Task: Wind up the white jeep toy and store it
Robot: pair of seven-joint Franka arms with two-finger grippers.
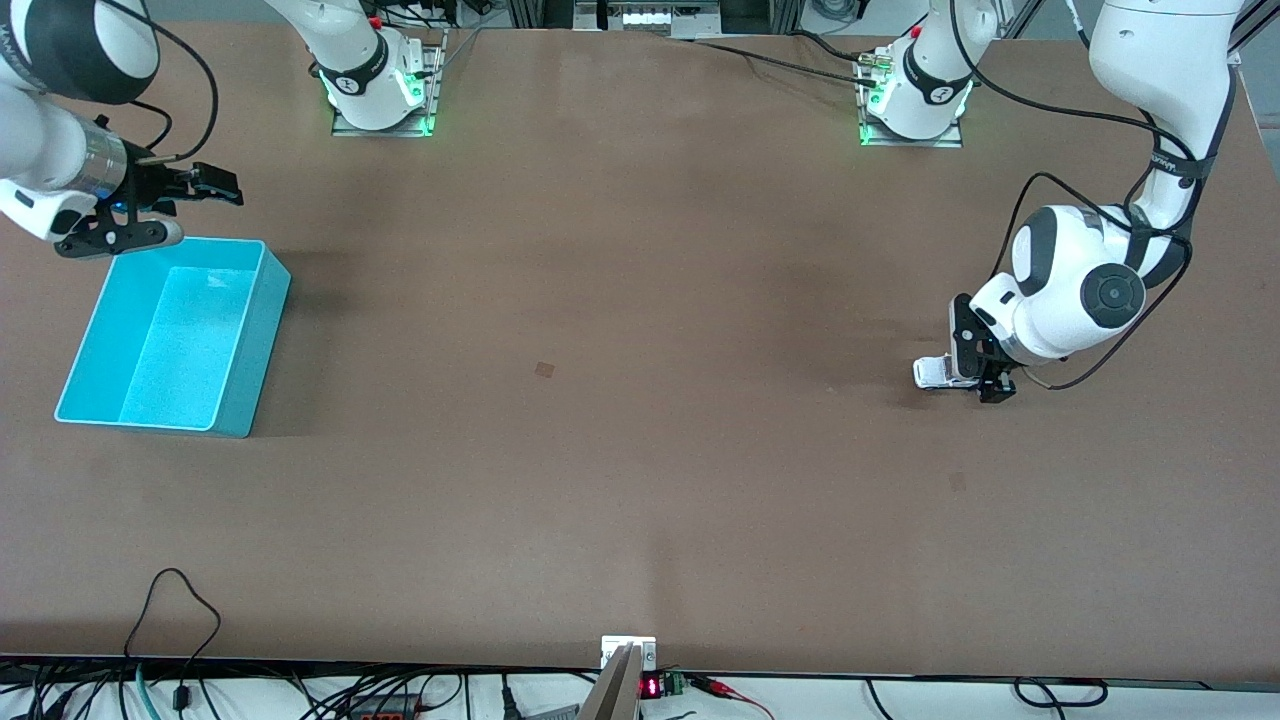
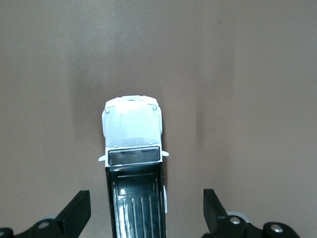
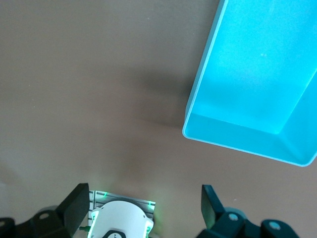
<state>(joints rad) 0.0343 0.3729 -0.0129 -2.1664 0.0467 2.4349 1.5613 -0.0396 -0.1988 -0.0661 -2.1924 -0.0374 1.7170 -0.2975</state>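
The left gripper grabs the jeep by its black rear roof next, to wind the white jeep toy (image 1: 936, 373).
The white jeep toy (image 1: 936, 373) stands on the brown table toward the left arm's end. In the left wrist view its white hood and black rear roof (image 2: 132, 163) show clearly. My left gripper (image 1: 985, 368) is low over the jeep's rear and open. Its fingers (image 2: 78, 212) stand on either side of the black rear with a gap on each side, and its midpoint (image 2: 146, 212) is over the roof. My right gripper (image 1: 208, 186) is open and empty, in the air over the table beside the far corner of the cyan bin (image 1: 170, 335). The bin is empty (image 3: 257, 84).
The right arm's base (image 3: 121, 220) and the left arm's base (image 1: 915, 100) stand at the table's far edge. A small dark mark (image 1: 545, 369) lies mid-table. Cables (image 1: 175, 620) hang along the near edge. A wide stretch of bare table lies between jeep and bin.
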